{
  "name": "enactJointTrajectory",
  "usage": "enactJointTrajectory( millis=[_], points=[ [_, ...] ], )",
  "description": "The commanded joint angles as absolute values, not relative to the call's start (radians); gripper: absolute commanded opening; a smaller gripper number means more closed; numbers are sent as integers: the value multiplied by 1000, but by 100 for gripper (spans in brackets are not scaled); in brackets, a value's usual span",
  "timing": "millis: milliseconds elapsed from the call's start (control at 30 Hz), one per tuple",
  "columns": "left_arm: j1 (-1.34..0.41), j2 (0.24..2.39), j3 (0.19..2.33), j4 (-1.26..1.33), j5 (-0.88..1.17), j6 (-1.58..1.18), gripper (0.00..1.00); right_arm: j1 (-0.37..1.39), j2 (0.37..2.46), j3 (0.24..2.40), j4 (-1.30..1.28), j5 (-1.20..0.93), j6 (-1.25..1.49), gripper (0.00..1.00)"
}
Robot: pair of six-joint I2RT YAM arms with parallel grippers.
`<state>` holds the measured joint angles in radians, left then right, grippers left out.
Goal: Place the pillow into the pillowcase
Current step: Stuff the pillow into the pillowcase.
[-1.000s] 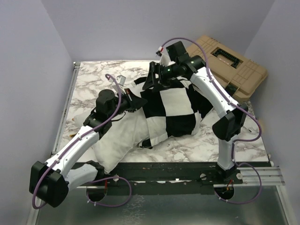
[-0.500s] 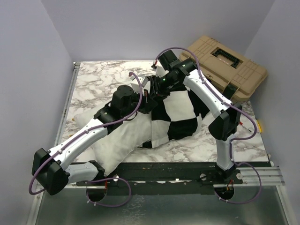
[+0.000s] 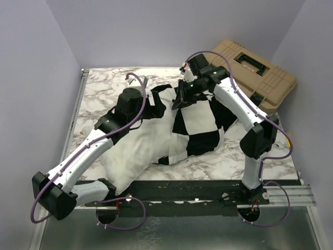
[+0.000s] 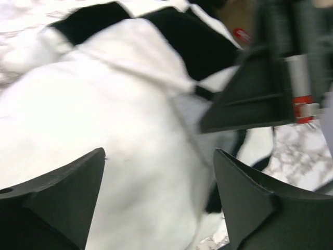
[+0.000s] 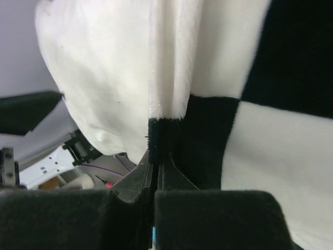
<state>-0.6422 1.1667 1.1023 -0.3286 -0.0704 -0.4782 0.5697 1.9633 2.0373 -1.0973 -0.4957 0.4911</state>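
The white pillow (image 3: 135, 151) needs to go into the pillowcase. My left gripper should next grab the pillow near its far end (image 3: 164, 108), beside the pillowcase's opening.
The white pillow (image 3: 135, 151) lies slantwise from the near left of the table toward the middle, its far end inside the mouth of the checked pillowcase (image 3: 200, 122). My left gripper (image 3: 157, 103) hovers open just over the pillow's far end; in the left wrist view its fingers (image 4: 62, 198) stand wide apart above the pillow (image 4: 104, 109), with the pillowcase (image 4: 197, 47) beyond. My right gripper (image 3: 179, 99) is shut on the pillowcase's mouth edge. The right wrist view shows the gripper (image 5: 158, 159) pinching a black patch of the pillowcase (image 5: 208, 140), with the pillow (image 5: 93, 67) to the left.
A tan toolbox (image 3: 255, 70) sits at the back right, partly off the marble table (image 3: 104, 86). Lavender walls close in on the left, back and right. The arm bases stand on the dark rail (image 3: 197, 190) at the near edge.
My left gripper has opened, let go of the pillowcase's edge and drawn back a little. My right gripper has closed on the pillowcase's edge and shifted slightly right.
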Motion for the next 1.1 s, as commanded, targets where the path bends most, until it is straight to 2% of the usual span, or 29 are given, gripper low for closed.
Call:
enactJointTrajectory(
  millis=[0,133,267,367,400,467,533,567,667,767,933,1067],
  points=[
    [-527,1132,1126,-555,-142,-534,89,504,1860,1986,-951,-603,540,0],
    [-434,1192,1148,-546,-59,-544,89,499,1857,2011,-923,-689,484,0],
    [-403,1375,1256,-520,-5,-471,91,498,1828,1994,-870,-720,477,0],
    [-392,1528,1301,-450,138,-432,89,498,1829,1987,-829,-741,496,0],
    [-391,1559,1290,-401,195,-433,78,498,1834,1990,-807,-755,510,0],
    [-396,1591,1234,-245,328,-489,48,499,1858,2035,-789,-777,535,0],
    [-403,1577,1159,-41,430,-576,11,499,1893,2102,-776,-814,558,0],
    [-414,1559,1127,55,443,-611,0,499,1913,2140,-776,-829,569,0],
    [-426,1468,1028,363,420,-732,0,499,1950,2197,-741,-910,616,0],
    [-437,1378,933,640,304,-846,0,499,1951,2163,-636,-1030,709,0],
    [-500,1390,921,891,270,-833,0,523,1930,2088,-386,-1175,926,0],
    [-573,1424,904,1087,199,-807,0,556,1920,2046,-170,-1206,1110,0]
  ],
)
